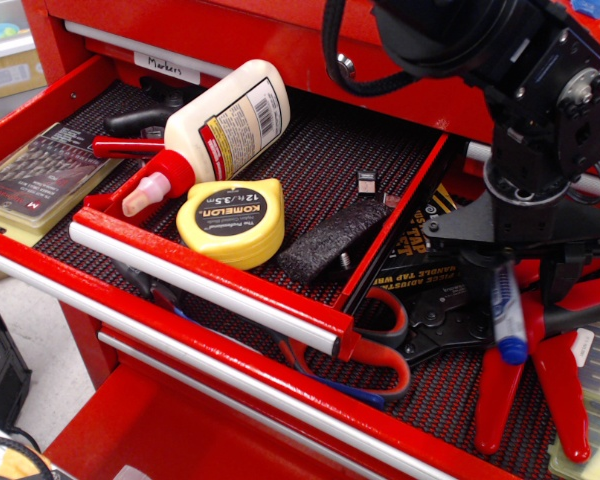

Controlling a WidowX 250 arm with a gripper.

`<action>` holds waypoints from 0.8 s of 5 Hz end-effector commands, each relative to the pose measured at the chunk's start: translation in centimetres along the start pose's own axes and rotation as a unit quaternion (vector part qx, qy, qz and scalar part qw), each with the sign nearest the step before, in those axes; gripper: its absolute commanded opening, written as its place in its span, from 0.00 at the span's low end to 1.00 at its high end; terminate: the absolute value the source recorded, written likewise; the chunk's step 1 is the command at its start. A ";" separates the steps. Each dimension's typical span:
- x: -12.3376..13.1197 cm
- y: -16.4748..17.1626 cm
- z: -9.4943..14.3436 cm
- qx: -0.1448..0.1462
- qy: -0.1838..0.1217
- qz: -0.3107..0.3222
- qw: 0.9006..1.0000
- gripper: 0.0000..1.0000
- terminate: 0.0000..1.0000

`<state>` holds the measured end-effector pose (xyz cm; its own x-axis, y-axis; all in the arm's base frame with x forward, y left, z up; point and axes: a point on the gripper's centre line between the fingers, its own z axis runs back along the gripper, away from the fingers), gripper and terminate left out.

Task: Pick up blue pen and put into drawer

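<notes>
The blue pen should go into the shallow drawer (320, 165), so my gripper next needs to grab the pen by its end (502, 273) opposite the blue cap.
The blue pen (507, 318) is at the wider lower drawer at the right, by red-handled pliers (565, 395); its white barrel and lower blue end show, and its upper end is hidden by my gripper. My black gripper (516, 275) hangs right over the pen's upper half, with one finger (477, 272) to the pen's left and the other to its right. I cannot tell if they touch it. The shallow red drawer (320, 165), with ribbed liner and silver bar handle (205, 283), stands open to the left.
In the shallow drawer lie a white glue bottle (225, 118), a yellow tape measure (230, 220), a black block (332, 240) and a red-handled tool (130, 146). Red-handled scissors (385, 345) and a black-yellow packet (415, 240) lie beside the pen. A bit case (35, 180) sits at left.
</notes>
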<state>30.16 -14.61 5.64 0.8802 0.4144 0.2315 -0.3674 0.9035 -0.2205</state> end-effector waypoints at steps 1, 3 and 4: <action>-0.4 -0.1 1.4 0.007 0.022 0.007 1.000 0.00 0.00; -2.1 -2.5 7.2 0.085 0.033 0.068 0.994 0.00 0.00; -2.7 -2.0 11.4 0.173 -0.003 0.100 0.980 0.00 0.00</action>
<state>23.89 -15.34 15.30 0.8038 0.5507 0.2251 -0.5894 0.7884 0.1762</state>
